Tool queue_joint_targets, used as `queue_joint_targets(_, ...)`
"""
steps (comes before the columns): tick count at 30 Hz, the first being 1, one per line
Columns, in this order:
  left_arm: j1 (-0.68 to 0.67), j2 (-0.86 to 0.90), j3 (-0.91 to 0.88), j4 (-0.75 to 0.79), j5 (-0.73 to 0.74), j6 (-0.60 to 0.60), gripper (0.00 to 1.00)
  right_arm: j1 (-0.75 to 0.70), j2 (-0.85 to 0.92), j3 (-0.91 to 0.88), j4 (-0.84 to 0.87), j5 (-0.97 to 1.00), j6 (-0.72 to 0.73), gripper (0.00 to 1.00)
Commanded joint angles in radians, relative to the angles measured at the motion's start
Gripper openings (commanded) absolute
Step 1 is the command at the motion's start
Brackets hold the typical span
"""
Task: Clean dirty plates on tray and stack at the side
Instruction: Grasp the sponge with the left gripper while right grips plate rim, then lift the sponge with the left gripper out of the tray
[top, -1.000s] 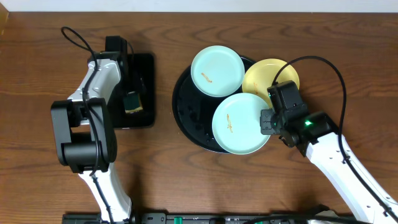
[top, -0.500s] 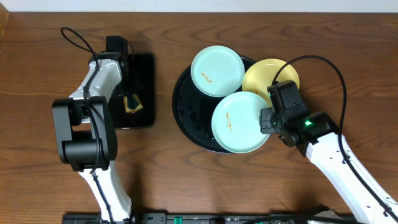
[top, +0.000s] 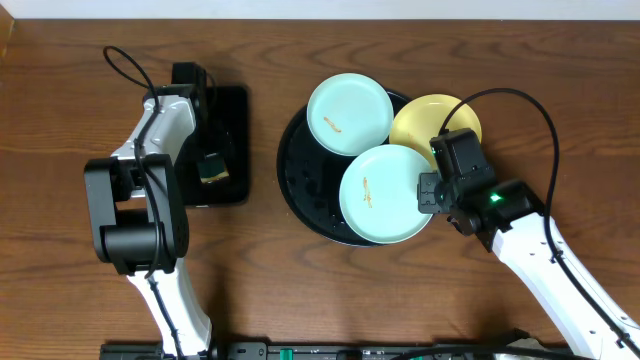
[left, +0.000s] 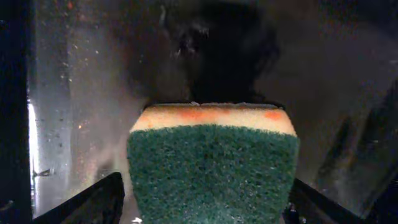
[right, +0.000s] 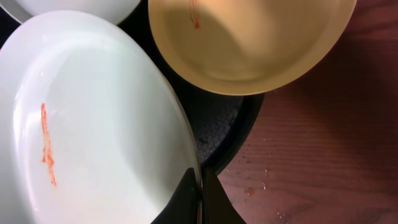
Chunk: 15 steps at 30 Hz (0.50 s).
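My open fingers are down on either side of the sponge's green sides. It is time for my left gripper to close on the sponge (top: 212, 168) (left: 211, 168).
Three plates lie on the round black tray (top: 296, 170): a mint one (top: 349, 113) at the back, a yellow one (top: 437, 120) at the right, and a near mint one (top: 385, 195) with an orange smear. My right gripper (top: 426, 192) is shut on the near mint plate's right rim (right: 180, 143), its fingers (right: 186, 202) pinched together over the edge. My left gripper (left: 205, 202) is open, a dark finger (left: 93, 202) on each side of a green-and-yellow sponge (left: 211, 168), with gaps between them.
The sponge sits in a small rectangular black tray (top: 232, 110) at the left, wet and glossy in the left wrist view. Brown wooden table (top: 560, 90) surrounds both trays. The yellow plate (right: 249, 43) overhangs the round tray's right rim.
Half a second ago my left gripper was squeezed shut on the sponge; now it is open again, with the jaws apart. The near mint plate has edged slightly left.
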Motion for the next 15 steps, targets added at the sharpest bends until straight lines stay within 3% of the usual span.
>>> queue_joint_targets(1,0.002,0.022,-0.018,0.006,0.033,-0.016,0.71,0.005,-0.005,0.002,0.003,0.0,0.021,0.01)
queue_joint_targets(5,0.002,0.022,-0.061,0.057,0.033,-0.016,0.68,0.005,-0.005,0.002,0.003,0.001,0.021,0.01)
queue_joint_targets(10,0.002,0.017,-0.071,0.093,0.033,-0.015,0.32,0.005,-0.005,0.002,0.004,0.001,0.021,0.01)
queue_joint_targets(13,0.003,-0.018,-0.037,0.061,0.033,0.016,0.27,0.005,-0.006,0.002,0.015,0.047,0.016,0.01)
queue_joint_targets(15,0.003,-0.066,-0.023,0.044,0.032,0.029,0.15,0.005,-0.011,0.005,0.025,0.096,0.016,0.01)
